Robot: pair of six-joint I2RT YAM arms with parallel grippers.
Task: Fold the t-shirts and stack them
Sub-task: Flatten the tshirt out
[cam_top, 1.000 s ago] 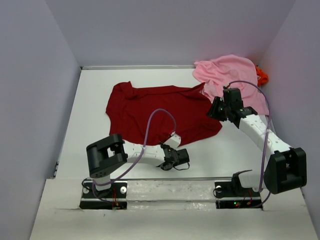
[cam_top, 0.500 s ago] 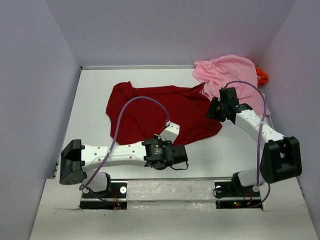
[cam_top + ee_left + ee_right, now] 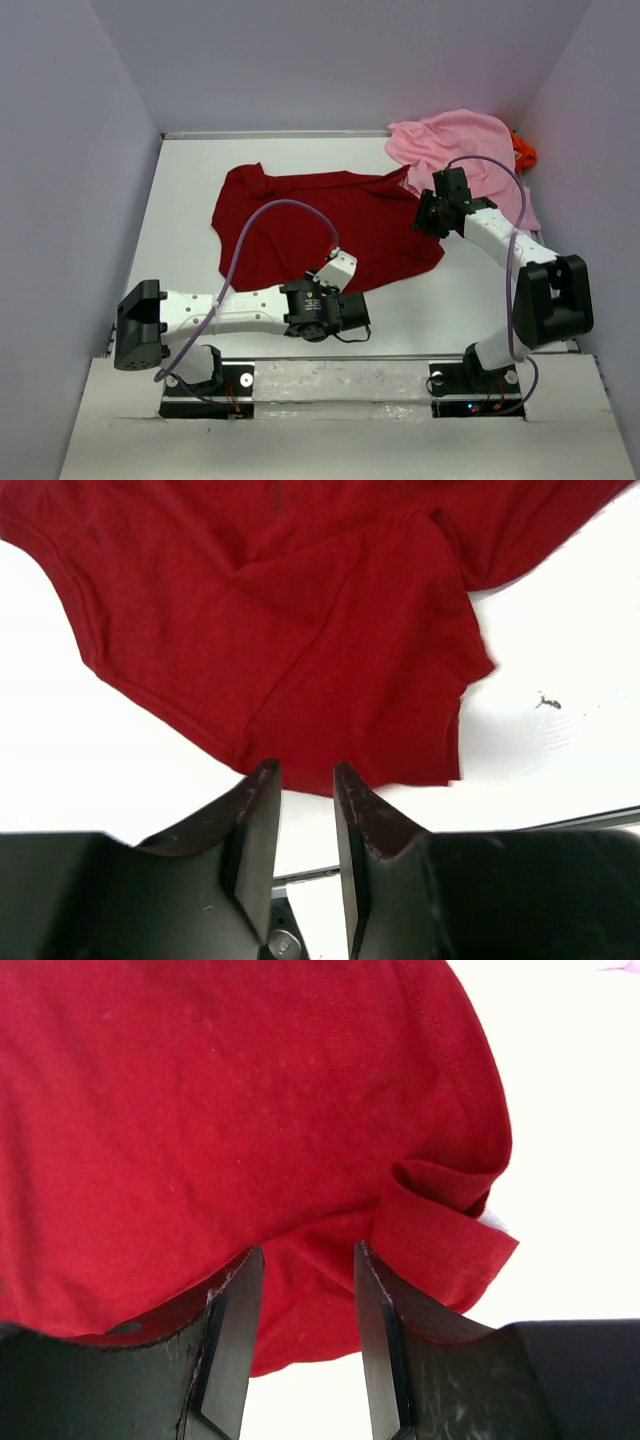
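Note:
The dark red t-shirt (image 3: 320, 225) has a folded sleeve. My right gripper will grab the t-shirt next by the sleeve's edge (image 3: 402, 179), to pull the t-shirt straight for folding.
The dark red t-shirt (image 3: 320, 225) lies spread out in the middle of the table. The light pink t-shirt (image 3: 460, 150) is bunched at the back right, and the bright orange t-shirt (image 3: 524, 152) peeks out behind it. My left gripper (image 3: 352, 302) is raised above the red shirt's near hem; in the left wrist view the gripper (image 3: 304, 768) is narrowly open and empty, just short of the hem (image 3: 300, 780). My right gripper (image 3: 428, 215) hangs over the red shirt's right edge; in the right wrist view it (image 3: 308, 1252) is open above a folded sleeve (image 3: 440, 1240).
Grey walls enclose the white table (image 3: 190, 200) on the left, back and right. The left arm (image 3: 220, 308) is stretched along the front edge. The metal rail (image 3: 340, 358) runs along the near side.
The left arm unfolded and rose, its elbow swinging left, and its gripper edged left along the hem. The right gripper moved slightly back and left over the red shirt's edge.

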